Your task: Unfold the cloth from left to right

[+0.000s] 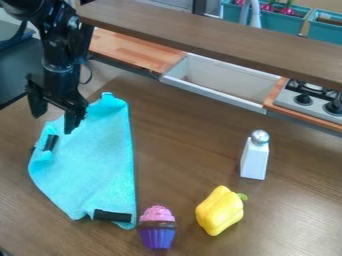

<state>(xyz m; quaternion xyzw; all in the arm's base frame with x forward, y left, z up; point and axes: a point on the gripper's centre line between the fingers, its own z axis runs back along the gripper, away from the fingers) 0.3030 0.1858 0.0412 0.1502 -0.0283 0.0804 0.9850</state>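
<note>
The robot's gripper will next grab the turquoise cloth's folded-over layer by its edge. Then it can unfold the cloth [97, 162].
My black gripper [55, 116] hangs at the upper left with its two fingers spread apart. It stands over the upper left part of the turquoise cloth [97, 162], and one finger overlaps the cloth in view; whether it touches is unclear. The cloth lies on the left of the table, its right side a nearly straight edge. A black strip [50, 142] shows near its left edge and another black strip [112, 216] at its bottom edge.
The toy cupcake [157, 228] stands just right of the cloth's bottom corner. Farther right are a yellow pepper [220, 211] and a white silver-topped shaker [254, 157]. Behind the brown table [184, 150] are a sink [220, 82] and a stove [310, 100], below a brown shelf [214, 35].
</note>
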